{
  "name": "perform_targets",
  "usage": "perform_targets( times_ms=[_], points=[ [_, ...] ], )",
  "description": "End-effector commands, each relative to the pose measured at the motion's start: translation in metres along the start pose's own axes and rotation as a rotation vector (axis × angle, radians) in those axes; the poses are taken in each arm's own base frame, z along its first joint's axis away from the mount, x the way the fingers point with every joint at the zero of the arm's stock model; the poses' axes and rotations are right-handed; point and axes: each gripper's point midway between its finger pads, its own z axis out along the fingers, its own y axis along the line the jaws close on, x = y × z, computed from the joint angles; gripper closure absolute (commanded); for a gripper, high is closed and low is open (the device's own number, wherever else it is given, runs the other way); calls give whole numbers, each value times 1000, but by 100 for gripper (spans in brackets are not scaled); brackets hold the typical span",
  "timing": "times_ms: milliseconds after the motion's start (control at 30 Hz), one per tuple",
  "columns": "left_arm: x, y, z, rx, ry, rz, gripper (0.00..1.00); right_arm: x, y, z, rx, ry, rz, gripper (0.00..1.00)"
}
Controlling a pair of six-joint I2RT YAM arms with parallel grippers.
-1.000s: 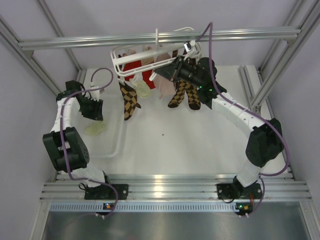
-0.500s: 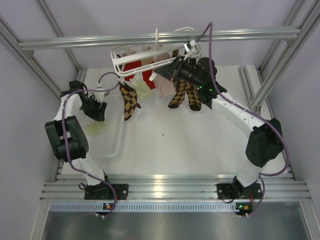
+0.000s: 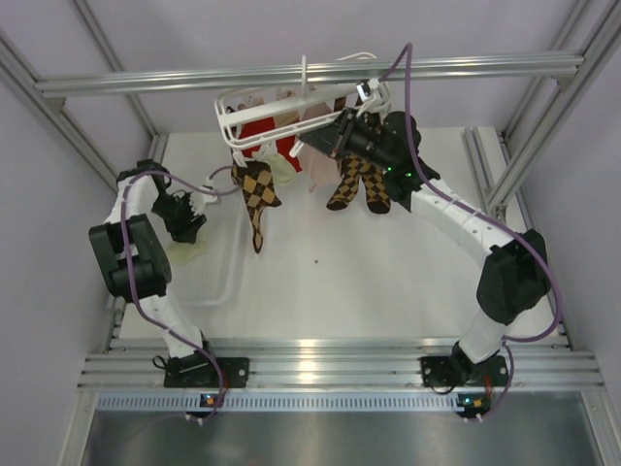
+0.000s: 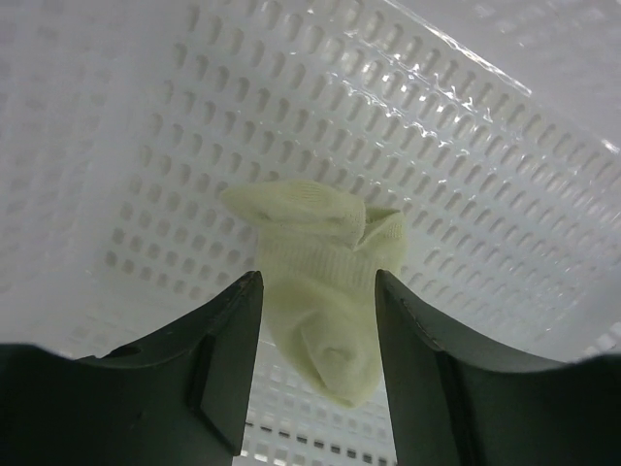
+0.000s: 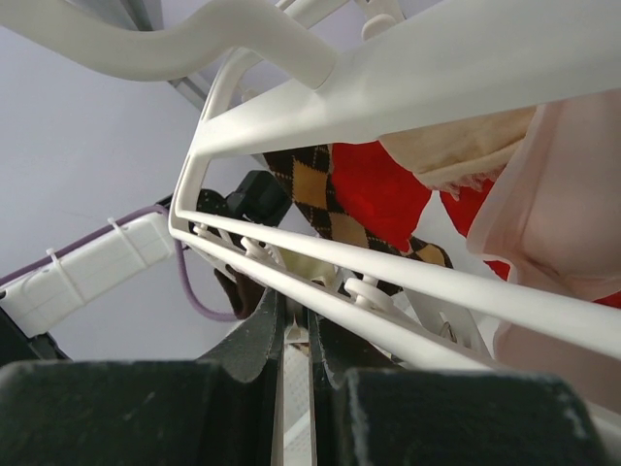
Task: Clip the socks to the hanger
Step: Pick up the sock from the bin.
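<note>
My fingers don't reach the sock's upper edge yet, so they would miss the sock if I closed now. My left gripper should go lower first and then close on the sock.
A pale cream-yellow sock [image 4: 310,223] lies crumpled on the floor of a white perforated basket [image 4: 466,146]; it also shows in the top view [image 3: 186,250]. My left gripper [image 4: 317,279] is open and hangs just above it, one finger on each side of it; the top view shows this gripper [image 3: 186,219] over the basket. The white hanger [image 3: 277,109] hangs from the top rail. A second pale sock [image 3: 281,167] hangs from it. My right gripper [image 5: 296,320] is shut on a thin white part under the hanger's frame [image 5: 408,282].
Brown argyle socks [image 3: 256,194] [image 3: 357,184], a red sock [image 3: 264,134] and a pale pink one [image 5: 563,194] hang from the hanger. The basket's rim [image 3: 229,277] stands at the table's left. An aluminium rail [image 3: 466,66] crosses overhead.
My left arm has folded in and the open gripper has settled closer over the sock in the basket. The left argyle sock has swung a little. The right arm has not moved.
</note>
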Motion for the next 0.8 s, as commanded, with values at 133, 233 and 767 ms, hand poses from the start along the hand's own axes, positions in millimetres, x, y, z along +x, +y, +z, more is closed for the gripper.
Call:
perform_targets(
  times_ms=[133, 233, 767],
  points=[
    [1, -16, 2, 54, -58, 372, 44, -25, 4, 5, -13, -44, -44, 100],
    [-4, -8, 6, 40, -82, 409, 44, -24, 3, 4, -10, -41, -42, 100],
    [18, -13, 45, 140, -65, 510, 48, -27, -2, 6, 7, -45, -41, 100]
  ],
)
